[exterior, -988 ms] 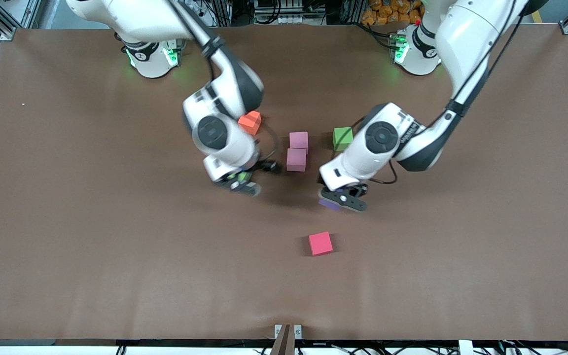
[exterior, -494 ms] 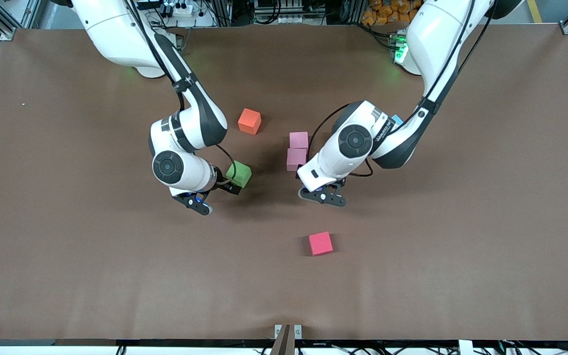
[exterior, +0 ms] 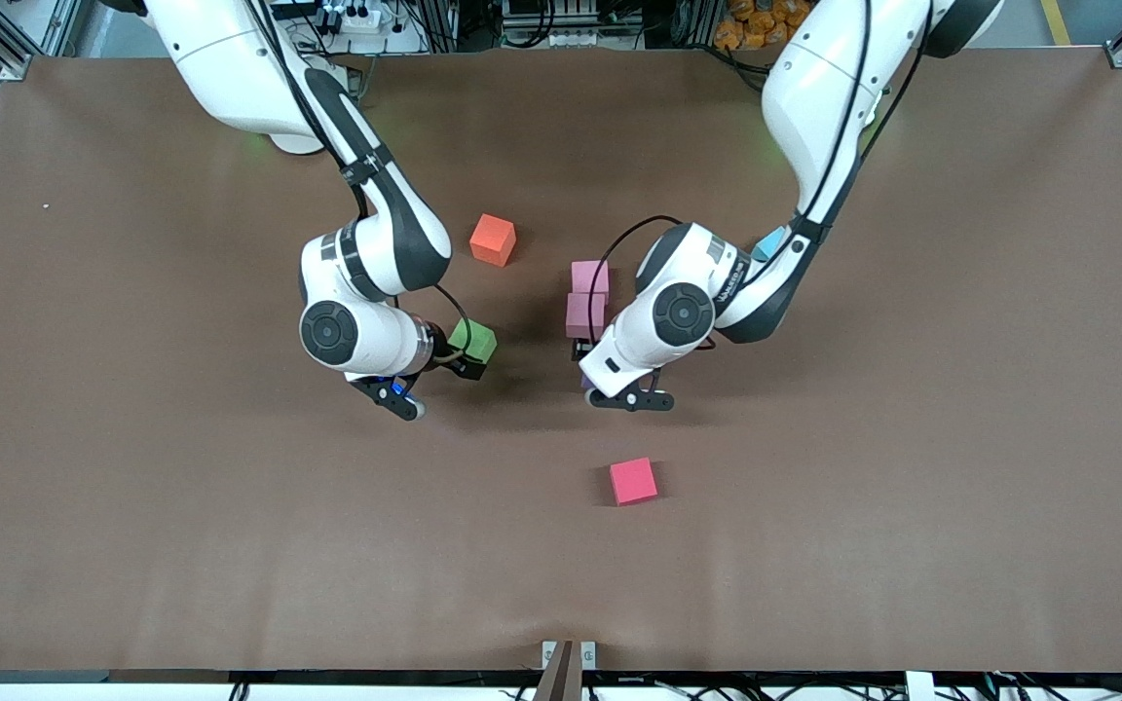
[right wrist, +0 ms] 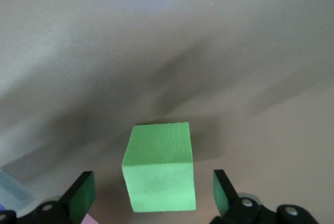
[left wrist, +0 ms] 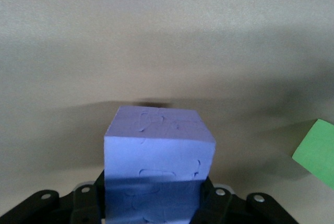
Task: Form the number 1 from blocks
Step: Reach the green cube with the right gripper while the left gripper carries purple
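The line of light pink blocks needs to get longer. My right gripper will grab the green block next by its opposite sides to do that.
My left gripper is shut on the purple block and hangs low over the table by the near end of two light pink blocks. Those pink blocks touch in a short line. A bright green block rests on the table. My right gripper is open beside it, and its fingers stand apart from the block on either side. The green block also shows at the edge of the left wrist view.
An orange cube sits toward the robots from the green block. A red cube lies nearer the camera than the left gripper. A light blue cube peeks out from under the left arm.
The left arm carried the purple block toward the right arm's end, up to the pink blocks. The right gripper drew away from the pink blocks, leaving the green block on the table.
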Robot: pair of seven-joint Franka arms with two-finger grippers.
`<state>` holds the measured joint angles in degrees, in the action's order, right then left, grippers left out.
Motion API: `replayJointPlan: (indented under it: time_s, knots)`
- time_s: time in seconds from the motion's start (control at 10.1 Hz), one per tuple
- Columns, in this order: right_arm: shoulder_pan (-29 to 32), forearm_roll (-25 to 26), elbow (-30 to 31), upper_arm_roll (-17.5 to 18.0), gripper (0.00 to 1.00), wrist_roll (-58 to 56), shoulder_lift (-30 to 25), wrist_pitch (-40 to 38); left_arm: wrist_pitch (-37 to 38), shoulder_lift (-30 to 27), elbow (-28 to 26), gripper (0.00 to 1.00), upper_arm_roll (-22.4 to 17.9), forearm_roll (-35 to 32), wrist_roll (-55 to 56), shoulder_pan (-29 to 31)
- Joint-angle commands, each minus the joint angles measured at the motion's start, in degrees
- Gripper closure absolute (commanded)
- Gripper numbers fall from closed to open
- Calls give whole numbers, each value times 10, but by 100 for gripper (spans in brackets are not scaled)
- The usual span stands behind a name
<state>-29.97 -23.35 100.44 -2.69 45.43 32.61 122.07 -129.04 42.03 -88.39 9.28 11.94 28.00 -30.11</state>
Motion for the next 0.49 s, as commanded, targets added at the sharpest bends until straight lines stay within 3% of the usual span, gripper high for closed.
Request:
replayJointPlan:
  time_s: [0.0, 0.4]
  knots:
    - [-6, -19, 4, 1, 0, -5, 13, 15, 12, 10, 21, 100, -15, 9, 9, -21]
    - [-12, -23, 33, 4, 0, -31, 24, 39, 11, 22, 23, 100, -15, 10, 20, -31]
